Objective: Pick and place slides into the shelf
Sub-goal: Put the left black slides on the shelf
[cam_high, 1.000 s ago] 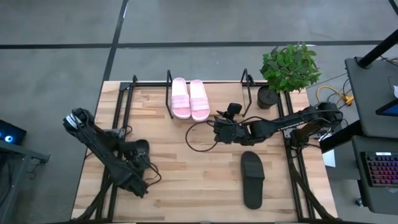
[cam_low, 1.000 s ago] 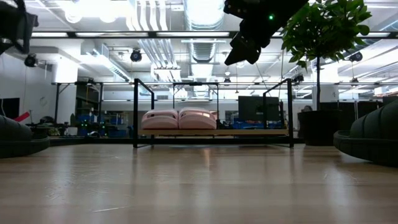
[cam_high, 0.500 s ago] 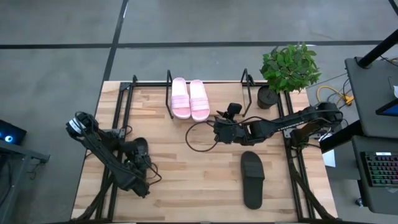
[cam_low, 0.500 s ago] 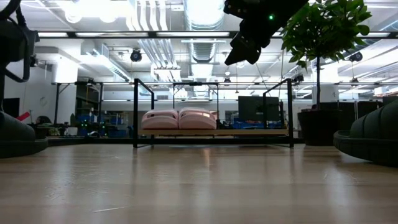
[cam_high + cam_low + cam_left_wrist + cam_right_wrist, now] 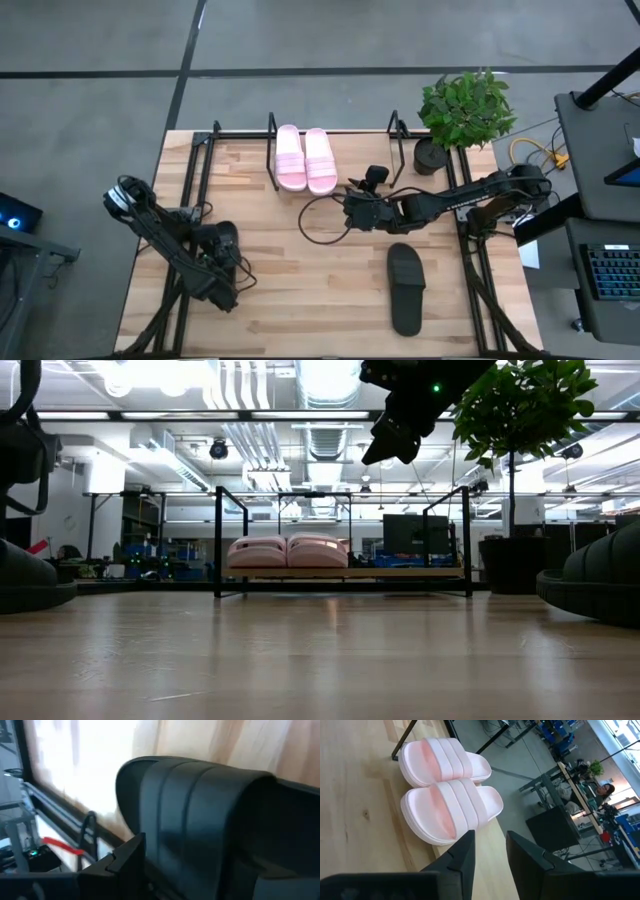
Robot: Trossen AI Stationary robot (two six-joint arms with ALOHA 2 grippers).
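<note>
One finger is outside the black slide's wide strap and the other is in the foot opening [image 5: 280, 827], so it is time to close my left gripper on the strap.
Two light pink slides [image 5: 305, 158] stand side by side on the shelf's [image 5: 272, 150] wooden board, also seen in the right wrist view [image 5: 445, 805]. One black slide [image 5: 405, 287] lies flat on the table at the near right. Another black slide [image 5: 226, 236] lies at the near left, and its wide strap [image 5: 200, 820] fills the left wrist view. My left gripper [image 5: 215, 252] hangs open low over it, slanting down, with one finger [image 5: 127, 862] beside the strap. My right gripper [image 5: 352, 210] hovers open and empty above the table's middle, pointing toward the pink slides. My left gripper stands right at the near-left black slide's strap [image 5: 150, 835], coming from above on a slant. Whether its fingers touch the strap I cannot tell; the slide lies flat on the table.
A potted plant [image 5: 465, 105] stands at the far right corner. A thin black cable loop [image 5: 322, 222] hangs below the right arm. The shelf's right half [image 5: 400, 572] holds nothing. Black arm frames run along both table sides.
My left gripper has sunk toward the black slide at the near left, tipping a little more downward. The right arm and all slides have kept still.
</note>
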